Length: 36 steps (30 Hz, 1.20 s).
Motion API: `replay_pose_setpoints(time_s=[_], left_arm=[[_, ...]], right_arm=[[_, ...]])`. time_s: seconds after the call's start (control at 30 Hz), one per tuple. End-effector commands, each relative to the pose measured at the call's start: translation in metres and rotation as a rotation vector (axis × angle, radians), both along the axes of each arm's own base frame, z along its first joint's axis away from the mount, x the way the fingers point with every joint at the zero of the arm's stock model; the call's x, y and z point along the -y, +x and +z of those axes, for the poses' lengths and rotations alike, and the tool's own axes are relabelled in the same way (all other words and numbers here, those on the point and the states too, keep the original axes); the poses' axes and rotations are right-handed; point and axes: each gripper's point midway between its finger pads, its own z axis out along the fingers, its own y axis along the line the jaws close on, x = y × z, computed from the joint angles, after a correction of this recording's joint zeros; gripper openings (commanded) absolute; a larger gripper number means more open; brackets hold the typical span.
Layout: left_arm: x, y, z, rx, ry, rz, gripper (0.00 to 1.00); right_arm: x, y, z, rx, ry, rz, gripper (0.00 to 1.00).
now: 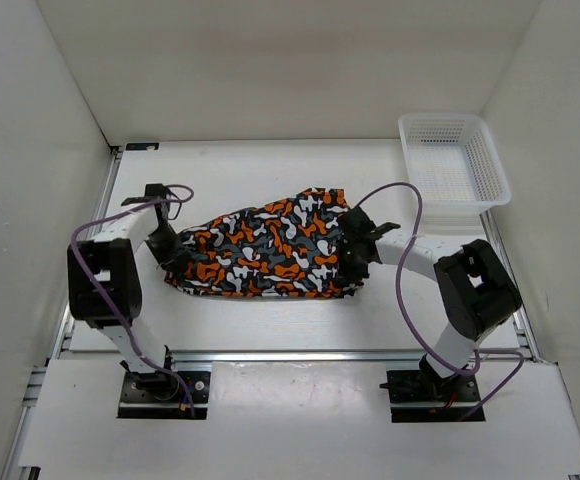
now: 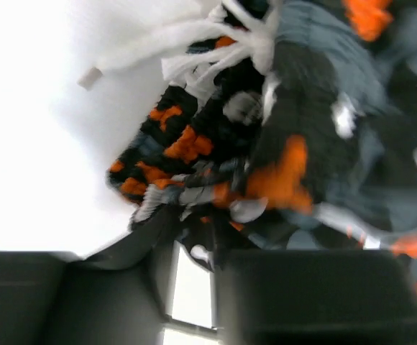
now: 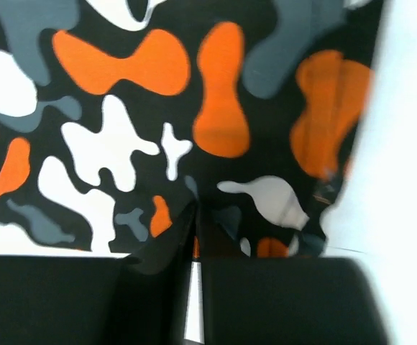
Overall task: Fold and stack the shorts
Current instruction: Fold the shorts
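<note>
I will next grab the shorts' crumpled edge beside the drawstring with my left gripper, so I can fold that end of the shorts [image 1: 270, 250] toward the hem.
The shorts [image 1: 270, 250], in an orange, black, white and grey blotch print, lie bunched across the middle of the white table [image 1: 270, 180]. My left gripper [image 1: 177, 262] is at their left end. In the left wrist view its jaws [image 2: 194, 248] stand a little apart, the table shows through the gap, and a crumpled edge of the shorts [image 2: 302, 144] lies at the tips beside a white drawstring [image 2: 194, 50]. At the right end, my right gripper [image 1: 355, 262] is open to a thin slit [image 3: 196, 215], letting go of the hem of the shorts [image 3: 158, 108].
A white mesh basket [image 1: 453, 160] stands at the back right corner of the table. White walls enclose the table on three sides. The arm bases sit on the rail along the near edge.
</note>
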Motion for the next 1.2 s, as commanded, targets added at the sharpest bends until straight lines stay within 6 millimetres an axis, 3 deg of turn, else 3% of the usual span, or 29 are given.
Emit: replay_pose_setpoints(time_s=[0.0,0.03,0.07,0.1,0.2,0.23,0.3,0.53,0.63,0.73,0.87,0.93,1.03,1.07,1.1,1.13,1.17], left_arm=[[-0.001,0.011,0.048,0.173,-0.011,0.016,0.44],[-0.004,0.008,0.054,0.185,-0.009,0.028,0.6],[-0.002,0.007,0.058,0.199,-0.023,0.025,0.66],[-0.005,0.003,0.065,0.227,-0.029,0.039,0.7],[-0.005,-0.006,0.073,0.249,-0.052,0.051,0.83],[-0.004,-0.012,0.065,0.226,-0.056,0.061,0.89],[-0.002,-0.011,0.06,0.237,-0.086,0.065,0.9],[-0.002,-0.008,0.01,0.188,-0.244,0.145,0.92],[-0.004,0.0,0.008,0.198,-0.247,0.163,0.92],[-0.011,0.007,0.006,0.212,-0.213,0.178,0.88],[-0.017,0.01,-0.015,0.147,-0.188,0.212,0.79],[-0.02,0.015,-0.016,0.147,-0.177,0.214,0.73],[-0.026,0.028,-0.013,0.173,-0.157,0.224,0.54],[-0.027,0.032,-0.01,0.182,-0.156,0.224,0.32],[-0.031,0.033,-0.004,0.194,-0.136,0.215,0.18],[-0.034,0.037,0.003,0.211,-0.123,0.216,0.1],[-0.037,0.039,0.014,0.234,-0.105,0.207,0.1]], right_arm=[[0.019,0.013,0.024,0.089,-0.096,0.041,0.13],[0.017,0.016,0.033,0.109,-0.088,0.05,0.19],[0.015,0.021,0.047,0.128,-0.076,0.048,0.27],[0.013,0.023,0.061,0.158,-0.058,0.046,0.46],[0.011,0.03,0.093,0.222,-0.03,0.037,0.71],[0.011,0.03,0.099,0.232,-0.023,0.036,0.72],[0.012,0.031,0.112,0.257,-0.019,0.03,0.74],[0.019,0.032,0.139,0.311,-0.029,0.028,0.74],[0.025,0.028,0.145,0.32,-0.039,0.033,0.74],[0.03,0.025,0.145,0.323,-0.039,0.023,0.75],[0.039,0.023,0.142,0.313,-0.047,0.005,0.75],[0.039,0.022,0.145,0.322,-0.042,0.004,0.75],[0.04,0.022,0.148,0.33,-0.037,0.003,0.75],[0.045,0.021,0.15,0.334,-0.046,-0.011,0.75],[0.045,0.021,0.15,0.334,-0.046,-0.011,0.75],[0.048,0.02,0.153,0.341,-0.051,-0.015,0.75],[0.048,0.02,0.153,0.341,-0.051,-0.015,0.75]])
